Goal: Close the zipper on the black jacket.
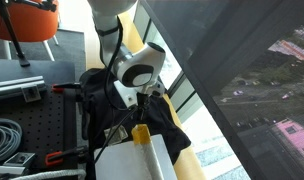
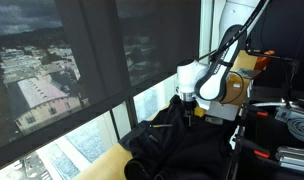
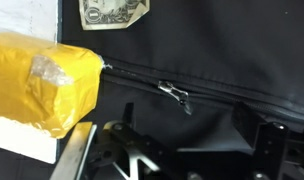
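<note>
The zipper pull's loose end [image 3: 186, 103] lies between my fingers, level with them down at the fabric, so it is time to close on the zipper pull now.
The black jacket [image 3: 222, 60] lies crumpled on the bench by the window and shows in both exterior views [image 1: 152, 118] [image 2: 177, 140]. In the wrist view its zipper line runs from the yellow block toward the right, with the small metal zipper pull [image 3: 175, 96] lying on the fabric. My gripper [image 3: 187, 125] hovers just above the jacket with its two black fingers spread on either side below the pull, open and holding nothing. The gripper also shows in both exterior views [image 1: 144, 95] [image 2: 188, 100], pointing down at the jacket.
A yellow tape-wrapped block [image 3: 42, 85] sits on a white box [image 1: 132, 160] right beside the zipper's end. A dollar bill [image 3: 114, 12] lies on the jacket. A window with a dark blind [image 2: 82, 70] borders the bench. Cables and clamps [image 1: 12, 135] lie on the perforated table.
</note>
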Tool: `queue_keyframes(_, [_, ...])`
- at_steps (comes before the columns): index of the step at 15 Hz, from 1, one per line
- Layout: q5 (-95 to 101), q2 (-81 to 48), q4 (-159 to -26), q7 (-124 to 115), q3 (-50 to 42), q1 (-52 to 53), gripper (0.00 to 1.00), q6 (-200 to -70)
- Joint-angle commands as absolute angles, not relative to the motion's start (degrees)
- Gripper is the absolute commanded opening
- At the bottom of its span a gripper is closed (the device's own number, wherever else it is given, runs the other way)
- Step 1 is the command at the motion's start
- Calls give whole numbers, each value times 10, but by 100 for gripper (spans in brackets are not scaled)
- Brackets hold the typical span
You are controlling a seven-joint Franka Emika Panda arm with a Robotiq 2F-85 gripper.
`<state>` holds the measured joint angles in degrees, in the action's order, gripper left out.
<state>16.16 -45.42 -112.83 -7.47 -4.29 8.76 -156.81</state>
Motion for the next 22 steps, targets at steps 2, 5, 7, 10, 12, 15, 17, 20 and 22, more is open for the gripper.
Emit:
queue_keyframes(2, [146, -459, -1122, -78, -60, 95, 69, -1568])
queue_keyframes(5, [146, -458, -1123, -84, -62, 101, 46, -1566])
queue_keyframes(7, [146, -460, -1123, -87, -62, 102, 31, -1565])
queue_keyframes(10, [144, -461, -1120, -88, -62, 100, 9, -1562])
queue_keyframes(12, [143, -462, -1118, -88, -62, 98, 0, -1560])
queue_keyframes(15, [140, -459, -1119, -90, -64, 102, 2, -1558])
queue_keyframes(17, [141, -458, -1120, -91, -65, 105, 2, -1558])
queue_keyframes(20, [147, -453, -1125, -90, -65, 115, 2, -1559])
queue_keyframes(22, [150, -451, -1128, -93, -67, 124, 2, -1561])
